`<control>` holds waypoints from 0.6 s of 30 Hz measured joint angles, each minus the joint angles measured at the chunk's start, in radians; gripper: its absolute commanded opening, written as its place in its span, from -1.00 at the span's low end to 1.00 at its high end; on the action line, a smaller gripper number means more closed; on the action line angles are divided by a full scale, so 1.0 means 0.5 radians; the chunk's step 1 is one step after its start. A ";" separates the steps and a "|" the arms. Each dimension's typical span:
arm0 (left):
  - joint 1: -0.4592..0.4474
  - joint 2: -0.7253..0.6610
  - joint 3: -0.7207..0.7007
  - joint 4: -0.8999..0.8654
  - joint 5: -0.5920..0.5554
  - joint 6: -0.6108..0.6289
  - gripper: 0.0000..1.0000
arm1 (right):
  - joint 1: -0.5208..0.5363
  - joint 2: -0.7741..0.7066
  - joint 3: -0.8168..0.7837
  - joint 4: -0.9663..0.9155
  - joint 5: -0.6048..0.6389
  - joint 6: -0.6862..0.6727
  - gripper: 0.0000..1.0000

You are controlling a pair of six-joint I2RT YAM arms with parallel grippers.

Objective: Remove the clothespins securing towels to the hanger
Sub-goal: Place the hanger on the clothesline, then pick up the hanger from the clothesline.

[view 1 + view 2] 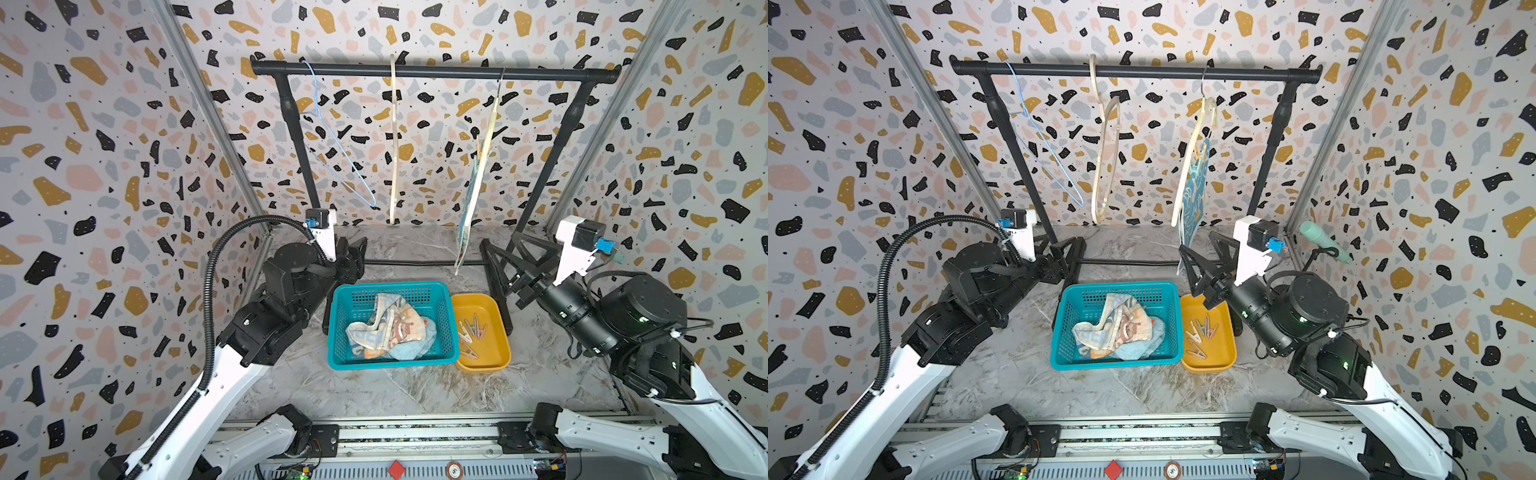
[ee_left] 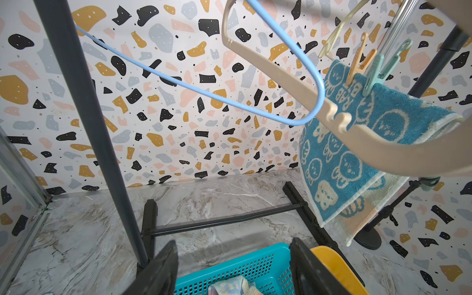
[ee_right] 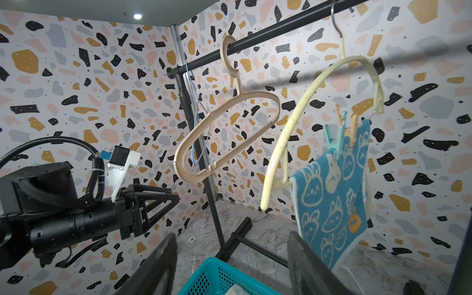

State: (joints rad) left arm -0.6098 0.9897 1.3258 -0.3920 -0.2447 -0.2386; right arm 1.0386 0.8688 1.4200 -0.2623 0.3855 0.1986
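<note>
I will next grab the cream hanger [image 1: 484, 158] by its near end with my right gripper, so the hanger's hook and the clothespins stay free to be unhooked and unpinned.
A teal towel with white rabbits [image 1: 467, 208] [image 1: 1194, 195] [image 2: 357, 143] [image 3: 332, 204] hangs from a cream hanger [image 1: 484, 158] [image 3: 288, 132] at the rack's right. A peach clothespin [image 2: 358, 63] [image 3: 353, 130] and a mint clothespin [image 2: 375, 74] [image 3: 334, 138] pin its top edge. Several loose clothespins [image 1: 471, 332] [image 1: 1200, 336] lie in a yellow tray [image 1: 503, 332]. A striped towel [image 1: 386, 324] and a pale blue towel [image 1: 411, 349] lie in a teal basket [image 1: 336, 328]. My left gripper [image 1: 355, 257] [image 2: 232, 245] is open and empty, high up at the basket's left. My right gripper [image 1: 498, 249] [image 3: 231, 236] is open and empty, high beside the hanging towel.
A black rack [image 1: 436, 71] spans the back, its feet and cross bar on the marble floor. A blue wire hanger [image 1: 340, 153] and a beige hanger [image 1: 393, 141] hang bare on it. A mint object on a black stand [image 1: 1325, 241] is by the right wall.
</note>
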 measured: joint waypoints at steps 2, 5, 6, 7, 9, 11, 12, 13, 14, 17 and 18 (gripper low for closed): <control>0.000 0.000 0.000 0.007 0.002 -0.003 0.38 | 0.000 0.042 0.043 -0.001 0.074 -0.015 0.39; 0.000 0.004 0.000 0.021 0.009 -0.015 0.39 | 0.000 0.175 0.153 0.011 0.187 -0.060 0.41; 0.000 0.006 0.000 0.027 0.014 -0.018 0.38 | 0.000 0.231 0.191 0.021 0.235 -0.085 0.41; 0.000 0.008 0.000 0.030 0.020 -0.019 0.39 | 0.000 0.275 0.218 0.033 0.278 -0.108 0.41; 0.000 0.008 0.000 0.035 0.037 -0.022 0.39 | 0.000 0.370 0.264 0.060 0.361 -0.163 0.41; 0.000 0.006 0.000 0.043 0.047 -0.024 0.39 | -0.001 0.475 0.308 0.072 0.452 -0.226 0.41; 0.000 0.005 -0.001 0.048 0.053 -0.024 0.38 | -0.002 0.526 0.329 0.083 0.494 -0.259 0.41; 0.000 0.005 -0.002 0.055 0.056 -0.025 0.39 | -0.008 0.574 0.349 0.097 0.539 -0.289 0.40; 0.000 0.005 -0.003 0.056 0.062 -0.025 0.39 | -0.016 0.611 0.365 0.108 0.571 -0.317 0.38; 0.000 0.003 -0.011 0.065 0.079 -0.026 0.39 | -0.058 0.709 0.421 0.124 0.649 -0.386 0.08; 0.000 0.003 -0.014 0.065 0.089 -0.026 0.39 | -0.085 0.735 0.444 0.121 0.669 -0.397 0.02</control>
State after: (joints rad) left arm -0.6098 0.9913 1.3186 -0.3595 -0.2005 -0.2516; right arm 0.9962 1.2366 1.6421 -0.2020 0.7200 -0.0002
